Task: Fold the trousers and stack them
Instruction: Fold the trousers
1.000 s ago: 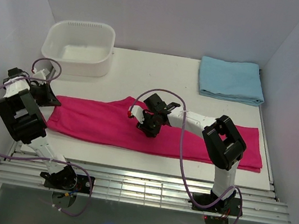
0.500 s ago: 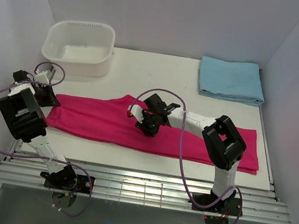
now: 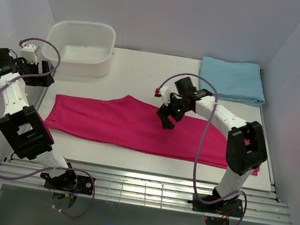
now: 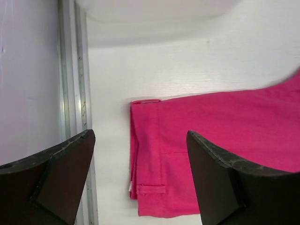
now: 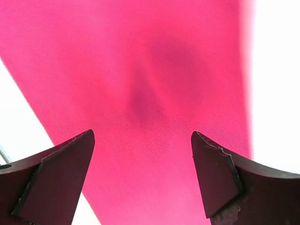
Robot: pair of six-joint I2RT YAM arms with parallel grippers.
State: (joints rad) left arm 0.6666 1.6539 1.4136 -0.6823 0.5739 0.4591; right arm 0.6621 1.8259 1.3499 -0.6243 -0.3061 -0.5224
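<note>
I will grab the magenta trousers [image 3: 103, 122] with my right gripper by the leg end [image 3: 254, 168], opposite the waistband. Then I can fold the legs toward the waistband.
The magenta trousers [image 3: 103, 122] lie flat and stretched out across the table, running left to right. My left gripper [image 3: 42, 74] hangs above the table's left edge, past the waistband end, open and holding nothing. In the left wrist view that gripper [image 4: 139, 138] looks down on the waistband corner [image 4: 159, 187] with its belt loop. My right gripper [image 3: 167, 118] hovers over the middle of the trousers, open and empty. In the right wrist view its fingertips [image 5: 86, 140] stand wide apart above smooth pink fabric [image 5: 150, 93].
A white basin [image 3: 83, 66] stands at the back left, close to my left gripper. A folded light blue cloth [image 3: 232, 80] lies at the back right. A metal rail [image 4: 72, 70] runs along the table's left edge. Walls close in both sides.
Both grippers have opened and let go of the trousers. The left one rose and drew back toward the basin. The right one lifted and moved right and back.
</note>
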